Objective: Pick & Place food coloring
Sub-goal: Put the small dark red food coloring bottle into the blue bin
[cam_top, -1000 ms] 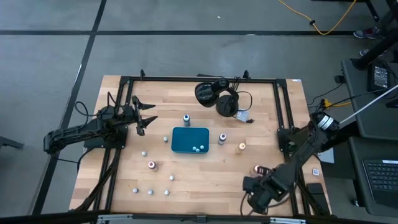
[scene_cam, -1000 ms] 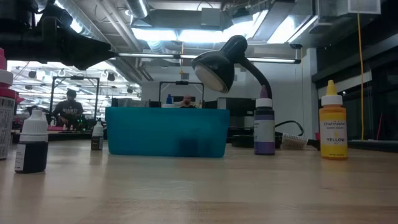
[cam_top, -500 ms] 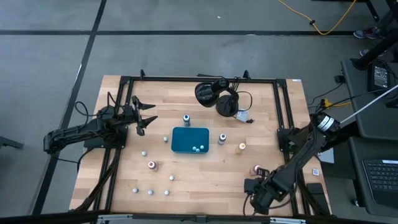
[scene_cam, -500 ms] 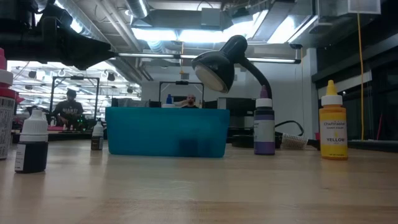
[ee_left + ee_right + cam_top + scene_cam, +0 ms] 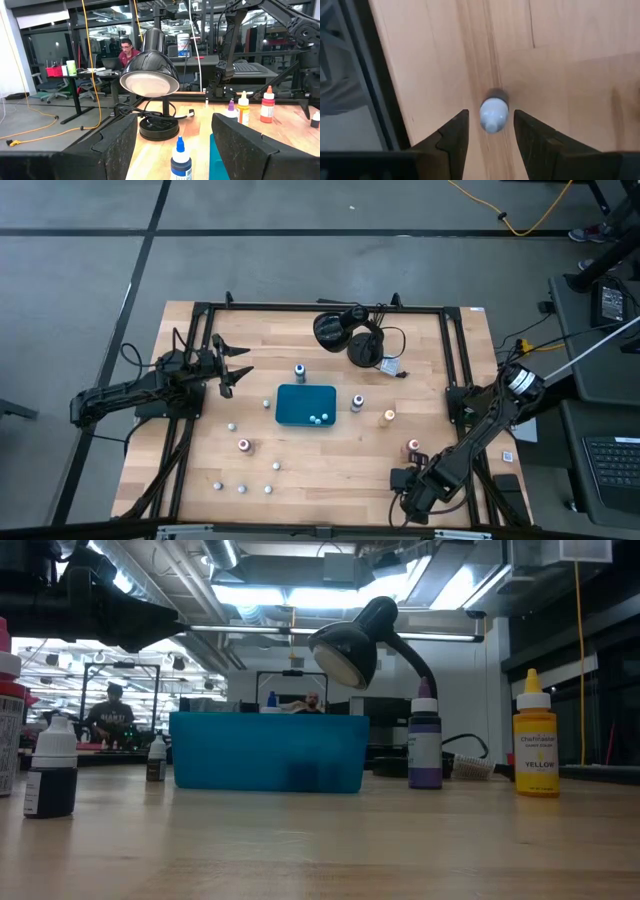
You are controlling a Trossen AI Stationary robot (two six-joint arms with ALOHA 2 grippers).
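My right gripper grabs the small bottle by its white cap (image 5: 493,113) next, to place it in the teal tray.
The food coloring bottles stand upright on the wooden table around a teal tray (image 5: 306,405). They include blue-topped (image 5: 299,370), purple (image 5: 357,402), orange (image 5: 389,416) and red (image 5: 413,446) ones. Three tiny bottles lie in the tray. My right gripper (image 5: 491,115) is open near the table's near right corner (image 5: 405,480) and points down. Its fingers stand on either side of a small white-capped bottle (image 5: 494,113) without touching it. The arm hides that bottle in the high view. My left gripper (image 5: 236,368) waits open at the table's left.
A black desk lamp (image 5: 348,335) with its cord stands at the far side. Several tiny pale bottles (image 5: 241,488) are scattered at the near left, and a red-topped one (image 5: 243,445) is nearby. A dark frame rail (image 5: 365,75) runs close beside the right gripper.
My right gripper has sunk toward the table at the near right corner. The arm has come down a little, so another red bottle beside it now shows more fully in the high view.
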